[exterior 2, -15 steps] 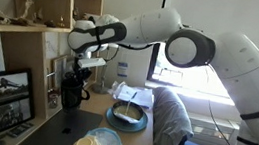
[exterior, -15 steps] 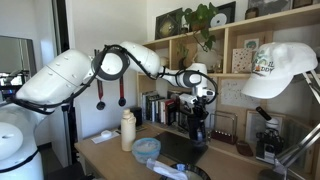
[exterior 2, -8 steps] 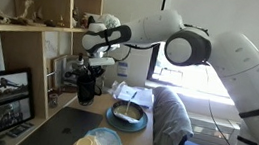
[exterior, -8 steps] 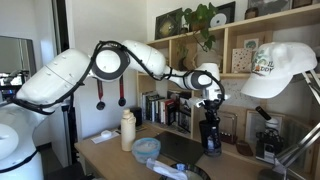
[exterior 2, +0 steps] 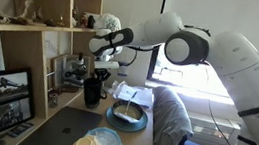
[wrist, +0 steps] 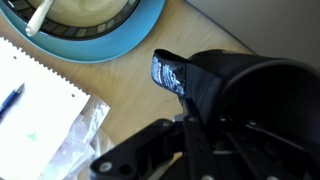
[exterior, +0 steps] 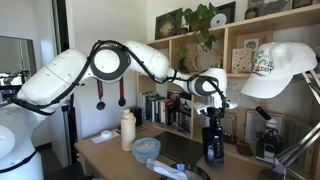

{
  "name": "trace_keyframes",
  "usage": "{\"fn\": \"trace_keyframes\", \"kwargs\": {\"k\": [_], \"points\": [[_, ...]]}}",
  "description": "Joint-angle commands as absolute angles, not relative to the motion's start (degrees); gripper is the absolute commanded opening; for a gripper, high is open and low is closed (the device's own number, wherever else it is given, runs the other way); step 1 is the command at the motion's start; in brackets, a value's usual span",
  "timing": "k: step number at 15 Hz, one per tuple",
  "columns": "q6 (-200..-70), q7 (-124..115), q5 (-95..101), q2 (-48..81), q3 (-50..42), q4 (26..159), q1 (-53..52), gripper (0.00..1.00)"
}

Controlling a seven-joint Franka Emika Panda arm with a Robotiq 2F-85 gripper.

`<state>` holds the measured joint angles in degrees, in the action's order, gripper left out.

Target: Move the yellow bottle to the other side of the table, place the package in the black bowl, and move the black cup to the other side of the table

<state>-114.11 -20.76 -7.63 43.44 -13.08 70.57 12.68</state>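
Note:
The black cup (exterior: 213, 142) hangs upright with its base close above an empty, flat patch of table, so it is now time to open my gripper.
My gripper (exterior: 212, 108) is shut on the black cup (exterior: 213, 142), gripping it from above near the shelf end of the table. Both show in the other exterior view, gripper (exterior 2: 102, 71) above cup (exterior 2: 94, 90). The cup touches the table. In the wrist view the cup (wrist: 245, 90) fills the right side between my fingers (wrist: 200, 125). The yellow bottle (exterior: 128, 128) stands upright at the far end of the table. A crinkled clear package (wrist: 78, 135) lies beside a notepad. A dark shallow shape (exterior: 172, 166) at the table's front may be the black bowl.
A dark-rimmed bowl (exterior: 147, 148) with cream contents and a white utensil stands mid-table, also in the wrist view (wrist: 100, 30). Another light bowl (exterior 2: 95, 144) sits near the camera. A notepad with a pen (wrist: 25, 95) lies nearby. Shelves (exterior: 250, 60) with books run along the table.
My gripper has carried the black cup along the table, away from the bottle and toward the shelf end, and has come lower. The bottle and bowls have not moved.

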Motion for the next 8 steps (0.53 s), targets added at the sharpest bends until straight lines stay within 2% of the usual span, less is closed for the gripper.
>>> {"fn": "trace_keyframes", "kwargs": {"k": [1, 2, 3, 8], "points": [[-114.1, -22.2, -10.5, 41.9, -12.2, 72.6, 13.8, 0.06], [-114.2, -22.2, -11.1, 41.8, -12.2, 72.8, 14.0, 0.24], [-114.1, -22.3, -11.6, 41.7, -12.3, 73.0, 14.1, 0.34], [-114.7, -22.6, -12.0, 41.5, -12.9, 73.3, 13.6, 0.71]]}}
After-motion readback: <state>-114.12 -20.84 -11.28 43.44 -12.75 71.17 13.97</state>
